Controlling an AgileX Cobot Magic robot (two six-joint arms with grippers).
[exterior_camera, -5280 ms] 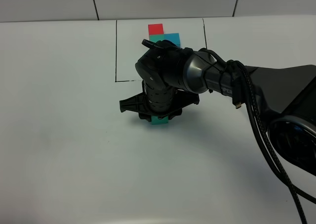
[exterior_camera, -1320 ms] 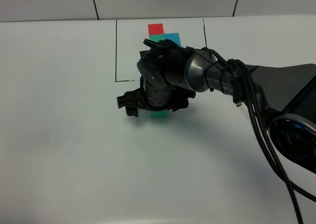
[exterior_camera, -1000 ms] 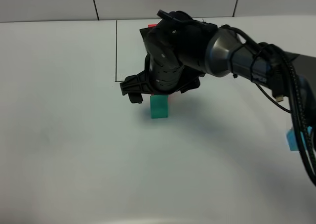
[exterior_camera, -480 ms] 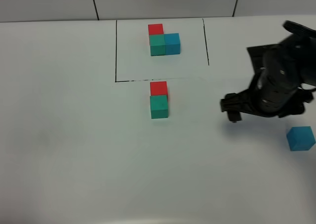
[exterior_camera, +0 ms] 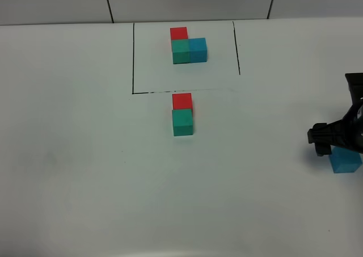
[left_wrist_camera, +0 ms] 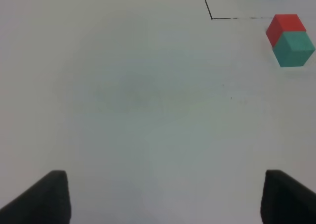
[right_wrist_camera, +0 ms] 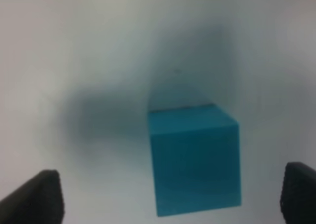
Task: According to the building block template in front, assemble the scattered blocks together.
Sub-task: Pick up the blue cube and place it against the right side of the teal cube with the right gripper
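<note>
The loose blue cube should be grabbed next by its opposite sides with my right gripper, so that it completes the L shape like the template [exterior_camera: 188, 44].
The template [exterior_camera: 188, 44] is an L of red, teal-green and blue cubes inside a black outline at the back. Just in front of the outline a loose red cube [exterior_camera: 182, 101] touches a loose teal-green cube [exterior_camera: 182, 122]; both also show in the left wrist view, the red cube [left_wrist_camera: 284, 26] and the teal-green cube [left_wrist_camera: 294, 48]. The loose blue cube [exterior_camera: 345, 160] lies at the far right edge. My right gripper [exterior_camera: 343, 140] hovers over it, open, with the blue cube [right_wrist_camera: 195, 159] centred between its fingertips [right_wrist_camera: 42, 197]. My left gripper [left_wrist_camera: 163, 197] is open and empty over bare table.
The white table [exterior_camera: 85, 155] is bounded at the back by a tiled wall [exterior_camera: 187, 1]. The right arm sits at the right edge of the exterior view. The outline's front-left corner [left_wrist_camera: 211, 18] shows in the left wrist view.
My right gripper let go of the teal-green cube in front of the red one, rose, and swung to the far right, now over the blue cube.
</note>
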